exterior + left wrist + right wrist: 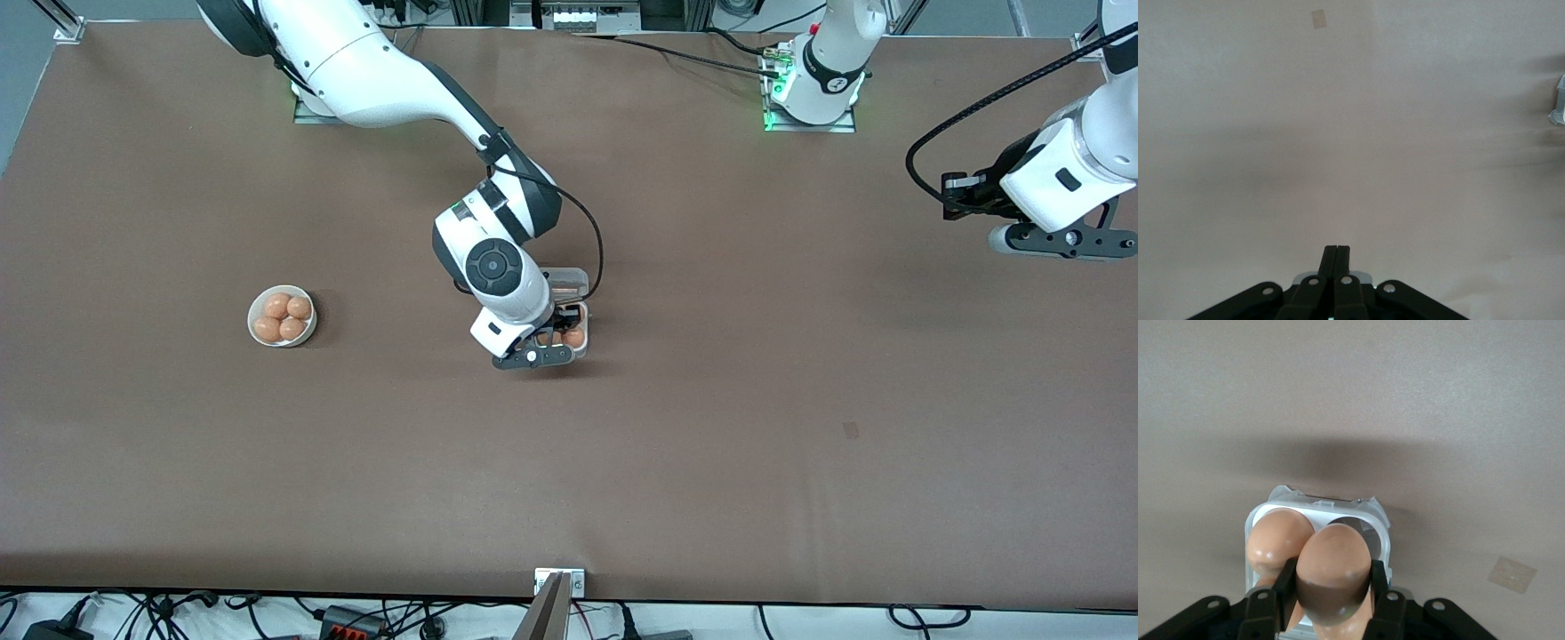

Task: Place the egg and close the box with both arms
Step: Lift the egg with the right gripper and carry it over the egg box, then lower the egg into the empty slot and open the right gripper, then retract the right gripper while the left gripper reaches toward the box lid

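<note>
My right gripper holds the egg (1333,553) over the open cell in the right wrist view, so it is time to open my right gripper now.
The box (576,302) lies open at the table's middle, its clear lid folded back toward the robots' bases. My right gripper (553,336) is over its tray, shut on a brown egg (1333,570). In the right wrist view the held egg hangs just above the whitish tray (1379,528), beside another egg (1275,540) that sits in a cell; an empty cell (1361,525) shows past it. An egg in the tray (574,338) shows in the front view. My left gripper (1337,252) is shut and empty, and its arm (1058,187) waits above the left arm's end of the table.
A round white bowl (282,317) with several brown eggs stands toward the right arm's end of the table. A small tape patch (851,430) lies on the brown table, nearer the front camera; it also shows in the left wrist view (1319,19).
</note>
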